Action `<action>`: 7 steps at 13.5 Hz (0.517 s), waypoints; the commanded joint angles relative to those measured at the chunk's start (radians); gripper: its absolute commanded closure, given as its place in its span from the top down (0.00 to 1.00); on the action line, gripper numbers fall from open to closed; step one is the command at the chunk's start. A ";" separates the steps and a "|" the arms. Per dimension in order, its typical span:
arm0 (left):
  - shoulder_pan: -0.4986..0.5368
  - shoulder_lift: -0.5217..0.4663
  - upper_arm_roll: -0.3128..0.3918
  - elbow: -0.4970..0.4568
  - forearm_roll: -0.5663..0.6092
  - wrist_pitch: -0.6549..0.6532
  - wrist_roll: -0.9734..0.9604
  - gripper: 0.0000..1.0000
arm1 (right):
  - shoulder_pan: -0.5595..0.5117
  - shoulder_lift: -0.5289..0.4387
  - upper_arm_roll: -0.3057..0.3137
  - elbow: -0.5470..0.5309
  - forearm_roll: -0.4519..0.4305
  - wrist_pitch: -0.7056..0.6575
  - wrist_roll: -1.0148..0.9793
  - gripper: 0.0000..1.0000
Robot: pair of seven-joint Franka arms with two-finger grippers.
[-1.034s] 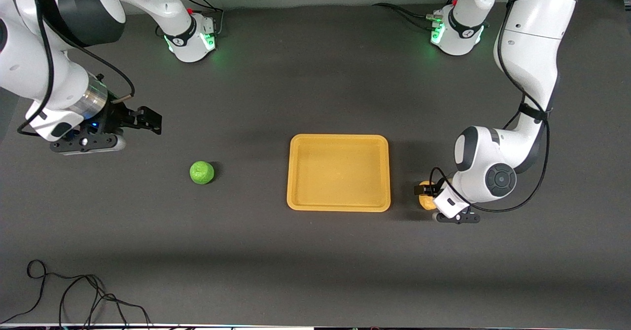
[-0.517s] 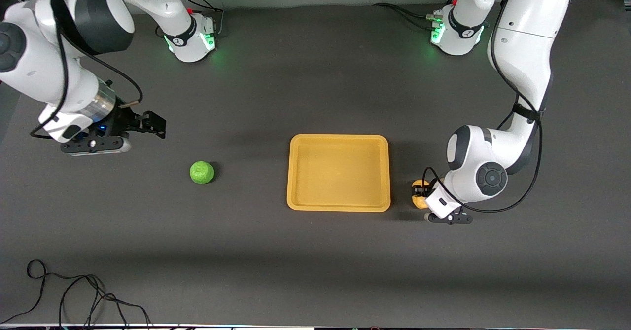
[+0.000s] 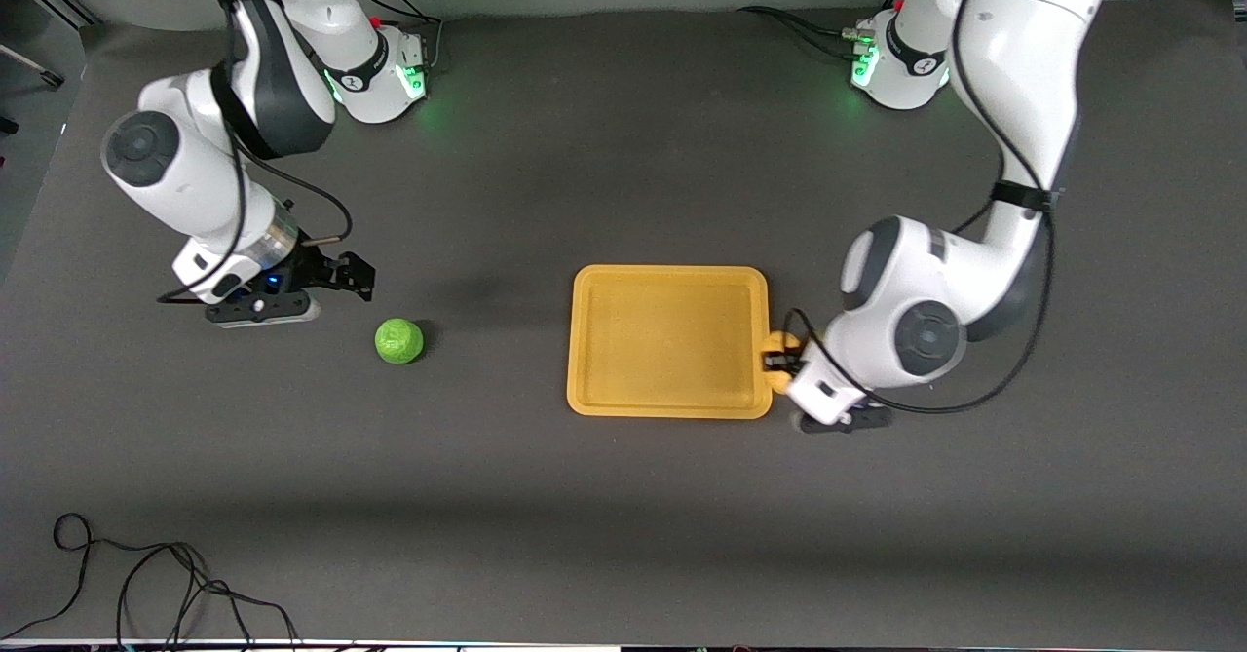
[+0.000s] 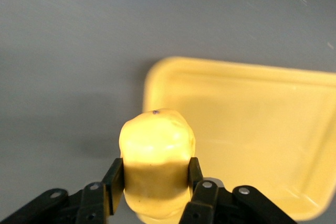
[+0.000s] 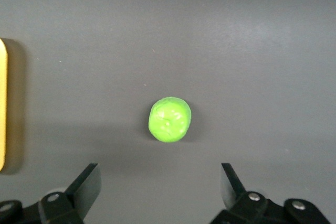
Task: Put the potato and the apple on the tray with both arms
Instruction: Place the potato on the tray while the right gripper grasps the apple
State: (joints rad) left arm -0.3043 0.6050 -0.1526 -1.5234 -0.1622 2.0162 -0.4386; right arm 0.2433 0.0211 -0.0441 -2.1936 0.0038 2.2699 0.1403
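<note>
The robot needs to place the apple [image 3: 398, 340] on the tray [image 3: 668, 408], so its right gripper will grab the green apple's rounded sides next.
My left gripper [image 3: 777, 358] is shut on the yellow-tan potato [image 4: 156, 153] and holds it over the rim of the orange-yellow tray [image 3: 668, 408] at the left arm's end; the potato [image 3: 779, 345] is mostly hidden by the wrist in the front view. The tray [image 4: 294, 108] fills much of the left wrist view. The green apple [image 3: 398, 340] lies on the table toward the right arm's end. My right gripper [image 3: 353, 277] is open and empty over the table beside the apple, which shows between and ahead of its fingers in the right wrist view [image 5: 169, 119].
The table is a dark grey mat [image 3: 623, 516]. A loose black cable [image 3: 146, 584] lies at its near corner toward the right arm's end. The tray's edge [image 5: 2, 103] shows in the right wrist view.
My left gripper has carried the potato from the table beside the tray to the tray's rim. My right gripper has moved toward the apple, and is now close beside it.
</note>
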 commanded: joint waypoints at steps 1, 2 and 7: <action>-0.073 0.054 0.008 0.011 0.018 0.007 -0.048 0.08 | 0.014 0.075 -0.003 -0.014 0.012 0.106 0.013 1.00; -0.075 0.067 0.008 0.011 0.021 0.009 -0.048 0.08 | 0.014 0.114 -0.003 -0.015 0.012 0.146 0.013 1.00; -0.090 0.104 0.011 0.002 0.046 0.021 -0.048 0.44 | 0.011 0.275 -0.005 -0.017 0.012 0.344 0.010 1.00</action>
State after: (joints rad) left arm -0.3814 0.7093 -0.1473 -1.5242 -0.1321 2.0258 -0.4743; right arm 0.2491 0.2438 -0.0444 -2.2199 0.0038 2.5498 0.1403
